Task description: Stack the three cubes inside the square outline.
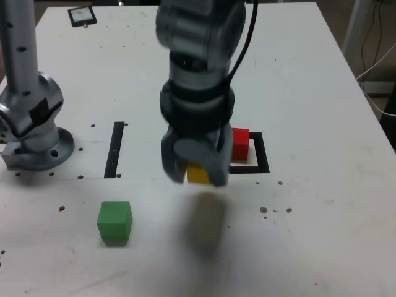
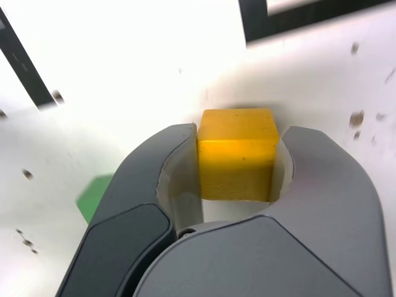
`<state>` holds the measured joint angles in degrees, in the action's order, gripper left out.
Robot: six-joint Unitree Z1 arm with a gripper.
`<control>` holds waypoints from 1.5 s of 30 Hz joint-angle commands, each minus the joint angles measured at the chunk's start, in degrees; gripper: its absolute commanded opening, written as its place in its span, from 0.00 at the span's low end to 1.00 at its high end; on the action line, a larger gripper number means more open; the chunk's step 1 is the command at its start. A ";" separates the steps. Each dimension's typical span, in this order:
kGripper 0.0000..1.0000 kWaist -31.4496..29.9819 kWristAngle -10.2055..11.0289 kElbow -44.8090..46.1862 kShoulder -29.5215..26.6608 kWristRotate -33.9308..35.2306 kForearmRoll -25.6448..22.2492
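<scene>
My gripper needs to keep holding the yellow cube (image 1: 198, 174) and move about 10 cm across, over the red cube (image 1: 240, 143), before it lets go: in the exterior view, the yellow cube is beside the red cube, over empty table.
My gripper (image 1: 197, 168) is shut on the yellow cube (image 1: 198, 174) and holds it above the white table, just to the exterior view's left of the square outline (image 1: 260, 159). Its shadow falls on the table below. In the wrist view the yellow cube (image 2: 237, 153) is clamped between the two grey fingers (image 2: 167, 167), with the gripper (image 2: 237, 162) seen from behind. The red cube (image 1: 240, 143) sits inside the square outline, whose black corner (image 2: 291, 17) shows in the wrist view. The green cube (image 1: 114, 221) rests alone on the table at the exterior view's lower left; a blurred edge of the green cube (image 2: 94, 197) peeks past one finger.
A thin black strip (image 1: 116, 148) lies on the table left of the gripper in the exterior view. The arm's grey base (image 1: 31, 124) stands at the far left. A small dark device (image 1: 82, 16) lies at the back. Dark specks dot the tabletop.
</scene>
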<state>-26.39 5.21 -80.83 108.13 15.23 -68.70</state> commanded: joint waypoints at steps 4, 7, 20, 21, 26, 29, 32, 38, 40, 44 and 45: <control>0.22 6.13 0.92 2.79 -0.90 -3.54 1.06; 0.22 8.86 1.17 3.30 -0.39 -4.96 2.51; 0.22 13.44 0.81 1.82 -0.65 -8.31 2.79; 0.22 13.78 0.82 1.32 -0.68 -8.65 2.41; 0.22 15.76 0.93 -1.64 -0.15 -10.45 -0.13; 0.22 16.77 0.88 -2.62 0.48 -11.15 -0.98; 0.22 17.14 0.72 -3.49 0.92 -11.43 -1.43; 0.22 17.05 0.54 -6.45 1.67 -11.54 -3.20; 0.22 16.87 0.49 -7.24 2.11 -11.54 -3.46; 0.22 16.57 0.46 -8.37 3.18 -11.54 -3.53; 0.22 16.55 0.47 -8.55 3.44 -11.57 -3.48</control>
<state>-9.71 5.74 -89.03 111.08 3.80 -72.12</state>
